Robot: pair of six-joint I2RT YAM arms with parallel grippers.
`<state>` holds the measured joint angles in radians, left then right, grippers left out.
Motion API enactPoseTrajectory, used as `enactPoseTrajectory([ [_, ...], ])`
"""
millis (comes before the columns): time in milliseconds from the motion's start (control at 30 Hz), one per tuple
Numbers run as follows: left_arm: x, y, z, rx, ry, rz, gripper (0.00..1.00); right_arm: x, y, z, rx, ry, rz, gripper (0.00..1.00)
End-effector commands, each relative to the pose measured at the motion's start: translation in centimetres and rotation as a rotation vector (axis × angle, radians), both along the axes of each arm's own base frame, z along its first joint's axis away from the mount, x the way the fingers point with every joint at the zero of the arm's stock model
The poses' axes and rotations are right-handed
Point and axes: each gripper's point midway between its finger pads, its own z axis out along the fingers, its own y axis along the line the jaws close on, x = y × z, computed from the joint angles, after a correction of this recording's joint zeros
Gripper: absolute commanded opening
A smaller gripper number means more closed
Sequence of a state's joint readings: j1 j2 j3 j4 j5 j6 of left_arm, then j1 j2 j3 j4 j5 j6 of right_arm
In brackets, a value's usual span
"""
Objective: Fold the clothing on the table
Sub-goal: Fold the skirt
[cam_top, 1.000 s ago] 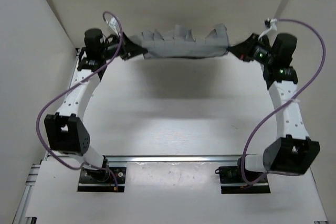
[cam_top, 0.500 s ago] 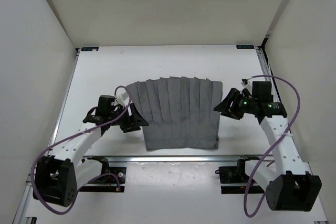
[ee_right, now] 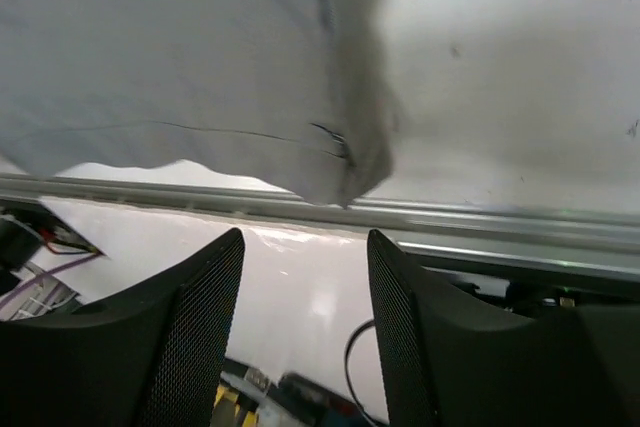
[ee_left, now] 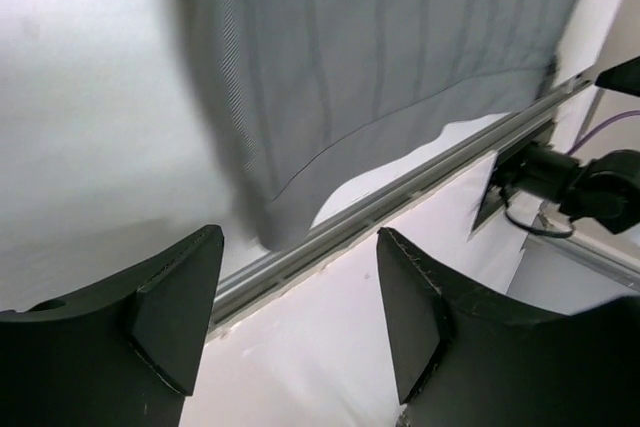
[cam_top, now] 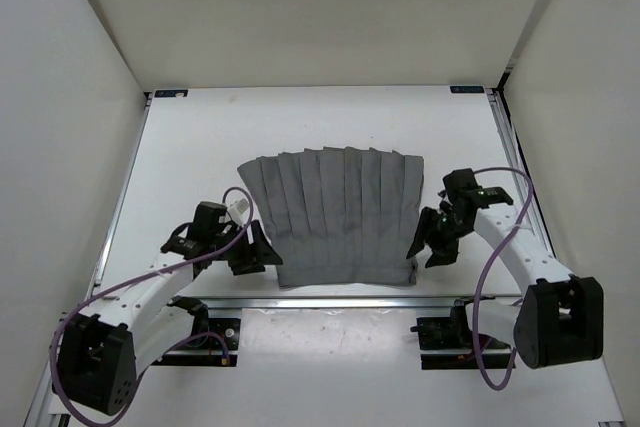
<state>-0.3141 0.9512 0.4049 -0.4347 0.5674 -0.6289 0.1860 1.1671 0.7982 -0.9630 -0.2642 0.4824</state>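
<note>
My right gripper grabs the clothing's near waist corner point(cam_top: 411, 277) point(ee_right: 348, 176) next, opposite the left gripper's corner, to fold the waist over the pleats.
The grey pleated clothing point(cam_top: 340, 217) lies spread flat on the white table point(cam_top: 200, 137), its waist close to the near rail. My left gripper point(cam_top: 258, 250) stands open just beside the clothing's near left corner, nothing between its fingers. In the left wrist view the clothing point(ee_left: 380, 47) fills the top, and the left gripper point(ee_left: 300, 297) hangs over the rail with empty jaws. My right gripper point(cam_top: 425, 245) is open beside the near right corner. Through the right wrist camera the clothing's corner point(ee_right: 170, 57) sits above the open right gripper point(ee_right: 305, 317).
A silver rail point(cam_top: 330, 299) runs along the table's near edge, with both arm bases point(cam_top: 195, 332) in front of it. Purple cables point(cam_top: 495, 277) loop off each arm. White walls close in the left, right and far sides.
A second ago both grippers held the clothing raised at the far end. They brought it down toward the near edge, let go and opened, and have since slid down to the near corners.
</note>
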Motion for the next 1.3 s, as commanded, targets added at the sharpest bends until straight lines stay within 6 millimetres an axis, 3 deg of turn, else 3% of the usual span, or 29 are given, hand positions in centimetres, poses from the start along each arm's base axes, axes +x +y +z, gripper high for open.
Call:
enactPoseTrajectory([
  [0,-2.0,0.1,-1.3,0.014,0.051,-0.01,0.73,-2.1,-0.1,-1.6,-0.02,0.086,0.017,0.58],
  [67,-3.2,-0.2,-2.3,0.003,0.083,-0.008,0.73,-2.3,0.2,-2.3,-0.011,0.101,0.018,0.57],
  [167,-3.2,-0.5,-2.8,-0.026,0.078,0.009,0.73,-2.6,0.2,-3.1,-0.036,0.114,0.028,0.57],
  [433,-1.1,-1.3,-3.2,-0.052,0.036,0.057,0.72,-1.6,-0.3,-4.4,-0.091,0.105,0.03,0.56],
  [567,-0.6,-1.6,-3.5,-0.029,0.047,0.046,0.64,-2.2,-0.7,-5.4,-0.109,0.12,0.024,0.54],
  [633,-0.5,-1.8,-3.5,-0.03,0.047,0.035,0.57,-2.7,-0.6,-6.1,-0.101,0.136,0.011,0.53],
  [833,-1.7,-2.1,-3.8,-0.013,0.071,-0.005,0.1,-3.5,0.2,-7.3,-0.098,0.159,0.001,0.51],
  [867,-1.6,-2.0,-3.8,-0.015,0.064,-0.001,0.05,-3.5,0.4,-7.9,-0.09,0.152,-0.004,0.49],
  [933,-1.7,-1.7,-3.9,-0.013,0.065,0.008,0.0,-3.3,0.8,-8.4,-0.069,0.142,-0.016,0.32],
  [967,-1.8,-1.5,-3.9,-0.015,0.069,0.013,0.0,-3.5,0.8,-8.7,-0.066,0.152,-0.025,0.13],
  [1000,-1.7,-1.5,-3.8,-0.022,0.069,0.013,0.0,-3.3,0.8,-8.8,-0.062,0.141,-0.034,0.0],
  [1133,-2.4,-1.8,-2.5,-0.028,0.058,-0.042,0.0,-3.3,0.6,-7.1,-0.08,0.118,-0.024,0.0],
  [1267,-3.5,-1.9,-0.6,-0.039,0.065,-0.074,0.0,-4.4,0.5,-3.6,-0.042,0.14,-0.025,0.0],
])
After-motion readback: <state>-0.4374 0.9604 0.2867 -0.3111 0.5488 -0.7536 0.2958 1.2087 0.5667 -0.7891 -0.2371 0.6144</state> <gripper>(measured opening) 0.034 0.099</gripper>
